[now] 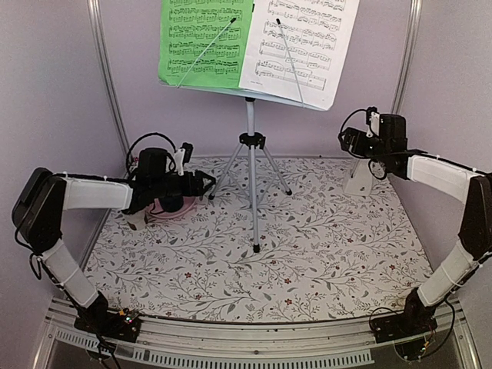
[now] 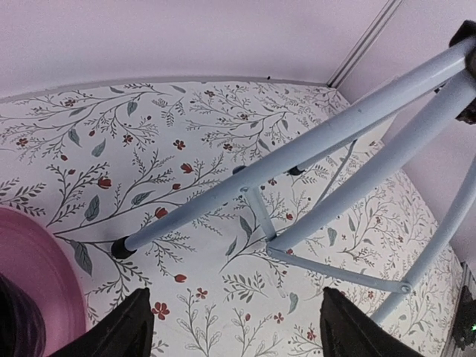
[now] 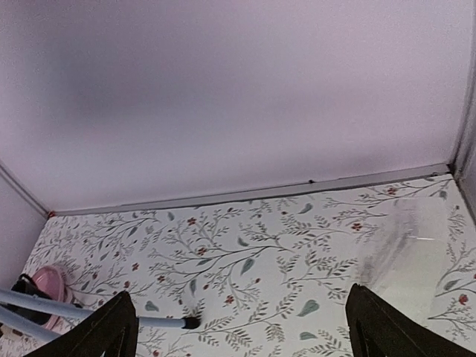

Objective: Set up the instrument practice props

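Observation:
The robot's right gripper should grab the metronome next by its narrow top (image 1: 360, 164), so that the white pyramid metronome's wide base stays free to stand on the tabletop.
The pale grey tripod music stand (image 1: 250, 165) stands upright mid-table. Its desk carries a green sheet of music (image 1: 204, 42) and a white sheet of music (image 1: 300, 46), each under a thin wire arm. The small white pyramid metronome (image 1: 359, 177) sits at the back right. My left gripper (image 1: 209, 184) hovers open just left of the tripod legs (image 2: 297, 160), with nothing between its fingers (image 2: 123, 327). My right gripper (image 1: 344, 140) is raised above and left of the metronome, open and empty, with its fingers (image 3: 387, 327) wide apart. One tripod foot (image 3: 190, 322) shows in the right wrist view.
A pink plate (image 1: 165, 213) with a dark cup on it sits under my left wrist; the plate's rim (image 2: 33, 260) also appears in the left wrist view. Lilac walls close the back and sides. A blurred white shape (image 3: 405, 256) lies at the right of the right wrist view.

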You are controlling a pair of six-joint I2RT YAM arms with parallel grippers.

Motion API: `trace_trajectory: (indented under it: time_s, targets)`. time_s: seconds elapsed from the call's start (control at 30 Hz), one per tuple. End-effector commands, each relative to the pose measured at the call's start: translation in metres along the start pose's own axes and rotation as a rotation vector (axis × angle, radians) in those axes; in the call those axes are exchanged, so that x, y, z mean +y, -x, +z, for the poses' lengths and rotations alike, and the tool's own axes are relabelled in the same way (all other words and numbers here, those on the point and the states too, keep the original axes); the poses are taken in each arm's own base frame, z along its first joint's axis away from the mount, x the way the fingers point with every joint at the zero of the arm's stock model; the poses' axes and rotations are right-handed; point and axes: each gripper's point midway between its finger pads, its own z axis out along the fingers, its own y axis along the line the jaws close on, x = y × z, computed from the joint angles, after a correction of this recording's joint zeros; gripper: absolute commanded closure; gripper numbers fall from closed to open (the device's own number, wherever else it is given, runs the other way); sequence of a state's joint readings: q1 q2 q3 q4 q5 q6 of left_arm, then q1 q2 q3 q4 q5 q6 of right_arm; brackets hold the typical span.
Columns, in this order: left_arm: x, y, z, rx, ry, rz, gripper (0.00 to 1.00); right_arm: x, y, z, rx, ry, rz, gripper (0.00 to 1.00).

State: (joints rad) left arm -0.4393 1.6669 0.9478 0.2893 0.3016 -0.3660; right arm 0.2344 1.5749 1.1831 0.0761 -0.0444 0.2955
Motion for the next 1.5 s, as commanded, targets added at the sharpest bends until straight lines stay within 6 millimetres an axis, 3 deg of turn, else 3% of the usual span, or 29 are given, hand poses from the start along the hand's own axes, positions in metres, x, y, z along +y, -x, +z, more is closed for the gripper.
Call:
trace_trajectory:
  time_s: [0.0, 0.07, 0.27, 0.6, 1.0, 1.27, 1.47]
  targets:
    - [-0.006, 0.007, -0.009, -0.051, -0.003, 0.012, 0.22, -0.061, 0.016, -0.012, -0.021, -0.212, 0.001, 0.01]
    - [-0.007, 0.006, -0.009, -0.05, -0.007, 0.01, 0.22, -0.074, 0.036, -0.015, -0.061, -0.244, 0.001, 0.01]
    - [-0.008, 0.007, -0.009, -0.051, -0.008, 0.015, 0.21, -0.114, 0.041, 0.005, -0.041, -0.308, 0.001, 0.01]
    - [-0.002, 0.002, -0.01, -0.044, 0.019, 0.02, 0.21, -0.123, 0.014, 0.062, 0.059, -0.257, 0.01, 0.01]
    - [-0.004, 0.008, -0.012, -0.042, 0.027, 0.042, 0.21, -0.154, -0.023, 0.088, 0.12, -0.359, -0.054, 0.15]
    - [-0.009, 0.02, -0.021, -0.062, 0.029, 0.06, 0.2, -0.143, -0.027, 0.088, 0.139, -0.303, -0.071, 0.35]
    - [-0.016, 0.024, -0.031, -0.079, 0.013, 0.07, 0.21, -0.113, -0.015, 0.061, 0.109, -0.184, -0.081, 0.52]
